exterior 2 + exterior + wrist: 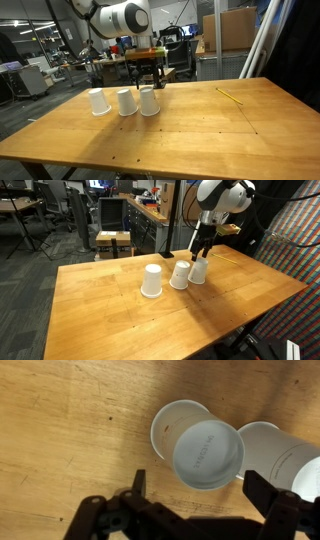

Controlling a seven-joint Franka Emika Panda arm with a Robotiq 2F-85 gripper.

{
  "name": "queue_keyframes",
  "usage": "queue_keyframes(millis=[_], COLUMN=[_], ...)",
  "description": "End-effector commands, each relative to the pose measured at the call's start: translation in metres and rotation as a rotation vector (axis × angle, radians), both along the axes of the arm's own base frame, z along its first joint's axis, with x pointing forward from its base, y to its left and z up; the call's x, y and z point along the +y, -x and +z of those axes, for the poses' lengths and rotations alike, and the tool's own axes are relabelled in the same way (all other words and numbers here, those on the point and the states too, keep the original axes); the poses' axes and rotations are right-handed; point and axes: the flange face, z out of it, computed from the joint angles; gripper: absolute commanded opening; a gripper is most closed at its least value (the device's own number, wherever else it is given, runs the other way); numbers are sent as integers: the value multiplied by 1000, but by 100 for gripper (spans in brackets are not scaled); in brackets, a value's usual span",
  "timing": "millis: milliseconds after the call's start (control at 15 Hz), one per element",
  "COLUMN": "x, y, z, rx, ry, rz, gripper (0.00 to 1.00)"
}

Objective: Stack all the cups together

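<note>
The gripper should next grab the end cup (198, 271) by opposite sides near its base, so that its open rim stays free to stack over the middle cup.
Three white cups stand upside down in a row on the wooden table (100, 310). In both exterior views they show: the end cup (198, 271) (148, 101), the middle cup (180, 275) (126, 102) and the far cup (151, 280) (98, 101). My gripper (200, 248) (148, 80) hangs open just above the end cup. In the wrist view the end cup (205, 450) lies base up just ahead of the open fingers (200, 488), and the middle cup (275, 450) is beside it. The gripper holds nothing.
A thin yellow stick (230, 95) lies on the table away from the cups. A patterned panel (300, 240) stands beside the table. Desks and office chairs (115, 242) stand behind it.
</note>
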Motion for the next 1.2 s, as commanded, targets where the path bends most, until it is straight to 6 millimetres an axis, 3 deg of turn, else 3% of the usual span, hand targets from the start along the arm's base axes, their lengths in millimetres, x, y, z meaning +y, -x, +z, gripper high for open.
queue_keyframes(millis=[0, 1133], x=[1, -2], y=[-11, 13], z=[1, -2], rx=[5, 48], ry=[21, 117], rz=[10, -60], gripper=[100, 100])
